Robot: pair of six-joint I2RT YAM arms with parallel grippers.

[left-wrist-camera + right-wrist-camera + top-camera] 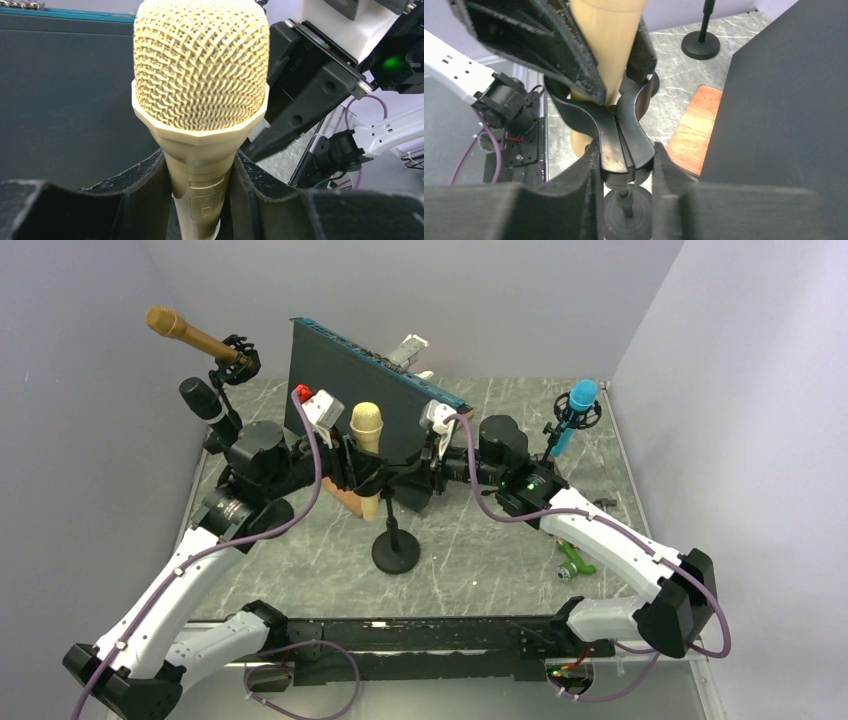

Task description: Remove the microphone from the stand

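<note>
My left gripper would pull the microphone, held under its mesh head (pixel 369 453) (pixel 201 186), up out of the clip if I lifted it now, because my right gripper holds the clip.
A cream microphone (pixel 366 425) stands upright in the black clip (pixel 619 135) of a small stand with a round base (pixel 395 558). My left gripper (pixel 352 472) is shut on the microphone's body just under the mesh head; the left wrist view shows the body (pixel 200 200) pressed between both fingers (pixel 135 195). My right gripper (pixel 428 472) comes in from the right and is shut on the stand's clip below the microphone, with the stand's rod and base (pixel 626 215) showing between its fingers (pixel 579 195).
A tall black case (pixel 360 380) stands right behind the microphone. A wooden block (pixel 345 498) lies beside the stand. A bronze microphone (pixel 190 335) and a black one (pixel 205 400) stand back left, a blue one (pixel 578 405) back right. A green object (pixel 573 565) lies right.
</note>
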